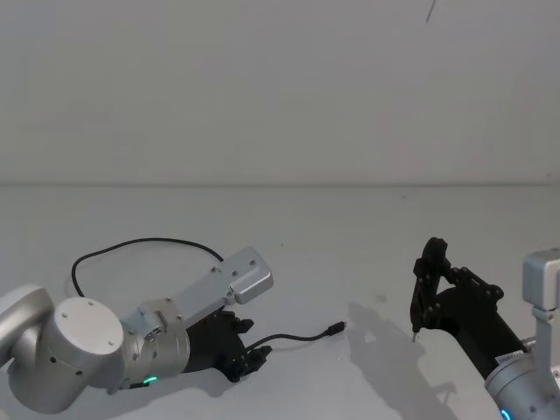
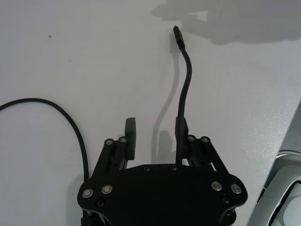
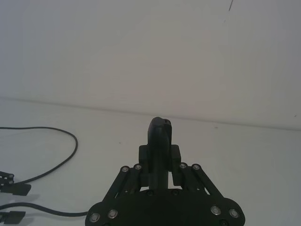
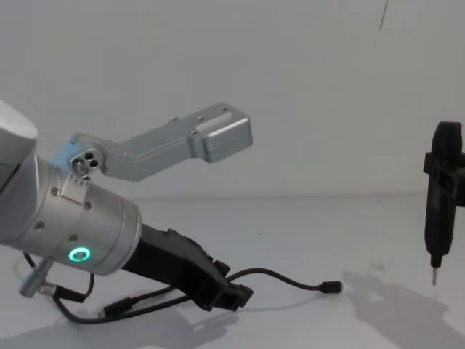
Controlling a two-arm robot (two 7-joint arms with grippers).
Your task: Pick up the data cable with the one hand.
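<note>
The raised part behind its plug arches off the table, while the rest of the cable lies slack. My left gripper should grab the data cable there next to pick it up.
The data cable is a thin black cord looping on the white table from the far left to a small plug near the middle. My left gripper is low over the table and open, its tips at the stretch of cable behind the plug. In the left wrist view the cable runs straight up against one finger, and the gap to the other finger is empty. My right gripper hovers at the right, shut on a slim black stick tool with a metal tip.
The white table runs back to a plain white wall. The left arm's silver bracket juts out above its gripper. The stick tool's tip hangs just above the table, right of the plug.
</note>
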